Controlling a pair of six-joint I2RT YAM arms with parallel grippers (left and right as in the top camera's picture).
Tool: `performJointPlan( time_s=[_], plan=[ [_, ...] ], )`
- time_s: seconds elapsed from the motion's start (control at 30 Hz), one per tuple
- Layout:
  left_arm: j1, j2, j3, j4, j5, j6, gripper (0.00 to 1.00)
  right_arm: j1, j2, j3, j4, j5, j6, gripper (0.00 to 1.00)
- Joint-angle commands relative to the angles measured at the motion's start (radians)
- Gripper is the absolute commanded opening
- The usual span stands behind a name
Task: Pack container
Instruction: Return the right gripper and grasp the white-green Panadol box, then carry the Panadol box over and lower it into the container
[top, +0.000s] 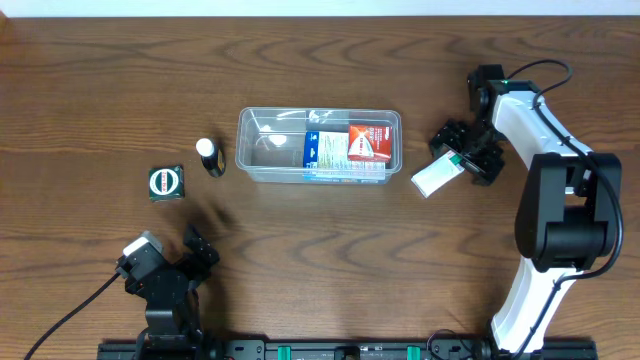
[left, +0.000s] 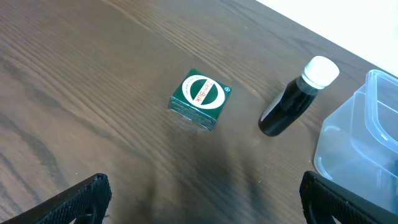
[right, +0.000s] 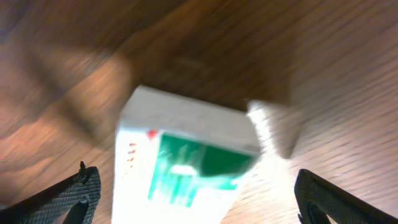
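The right gripper grabs the white-and-green box (top: 436, 177) across its narrow width next, fingers on its long sides, to pack it into the container (top: 270, 150).
The clear plastic container (top: 270, 150) lies in the middle of the table and holds a blue-and-white box (top: 325, 150) and a red box (top: 368, 143). Its corner shows in the left wrist view (left: 360, 137). My right gripper (top: 466, 152) is open just right of the container, over a white-and-green box (top: 436, 177). In the right wrist view that box (right: 186, 162) lies blurred between the spread fingers (right: 196, 199), with gaps on both sides. My left gripper (top: 200, 250) is open and empty near the front left (left: 202, 199).
A small dark bottle with a white cap (top: 209, 157) (left: 295, 99) lies left of the container. A small green box with a round white label (top: 166, 182) (left: 200, 98) sits further left. The right arm curves along the table's right side.
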Motion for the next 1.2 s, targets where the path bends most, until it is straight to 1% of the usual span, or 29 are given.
performJointPlan(
  time_s=[0.0,0.03,0.13,0.2,0.33,0.47,0.5,0.57,0.73,0.83,0.9,0.93,0.97,1.0,1.1,1.17],
  plan=[
    [-0.005,-0.006,-0.018,-0.002,-0.009,0.017,0.98,0.041,-0.031,-0.008,-0.005,-0.041,0.031,0.89],
    [-0.005,-0.006,-0.018,-0.002,-0.009,0.017,0.98,0.049,-0.031,-0.013,-0.005,-0.029,0.055,0.83],
    [-0.005,-0.006,-0.018,-0.002,-0.009,0.017,0.98,0.065,-0.031,-0.027,-0.005,-0.008,0.131,0.71],
    [-0.005,-0.006,-0.018,-0.002,-0.009,0.018,0.98,0.071,-0.031,-0.043,0.006,-0.007,0.161,0.66],
    [-0.005,-0.006,-0.018,-0.002,-0.009,0.018,0.98,0.069,-0.031,-0.064,0.015,0.0,0.162,0.59],
    [-0.005,-0.006,-0.018,-0.002,-0.009,0.017,0.98,0.052,-0.045,-0.05,0.014,0.016,0.124,0.41],
    [-0.005,-0.006,-0.018,-0.002,-0.009,0.017,0.98,0.045,-0.057,-0.039,0.01,0.015,0.114,0.38],
    [-0.005,-0.006,-0.018,-0.002,-0.009,0.017,0.98,0.035,-0.089,-0.016,0.009,0.016,0.096,0.37],
    [-0.005,-0.006,-0.018,-0.002,-0.009,0.017,0.98,0.041,-0.233,0.064,0.011,0.021,0.026,0.37],
    [-0.005,-0.006,-0.018,-0.002,-0.009,0.017,0.98,0.081,-0.333,0.118,0.019,0.021,-0.069,0.37],
    [-0.005,-0.006,-0.018,-0.002,-0.009,0.017,0.98,0.128,-0.392,0.14,0.051,0.017,-0.17,0.36],
    [-0.005,-0.006,-0.018,-0.002,-0.009,0.017,0.98,0.166,-0.426,0.144,0.084,0.017,-0.246,0.34],
    [-0.005,-0.006,-0.018,-0.002,-0.009,0.018,0.98,0.197,-0.448,0.144,0.111,0.018,-0.311,0.31],
    [-0.005,-0.006,-0.018,-0.002,-0.009,0.017,0.98,0.236,-0.468,0.144,0.14,0.018,-0.391,0.26],
    [-0.005,-0.006,-0.018,-0.002,-0.009,0.017,0.98,0.36,-0.493,0.144,0.209,0.018,-0.612,0.17],
    [-0.005,-0.006,-0.018,-0.002,-0.009,0.017,0.98,0.424,-0.491,0.143,0.23,0.019,-0.714,0.1]
  ],
)
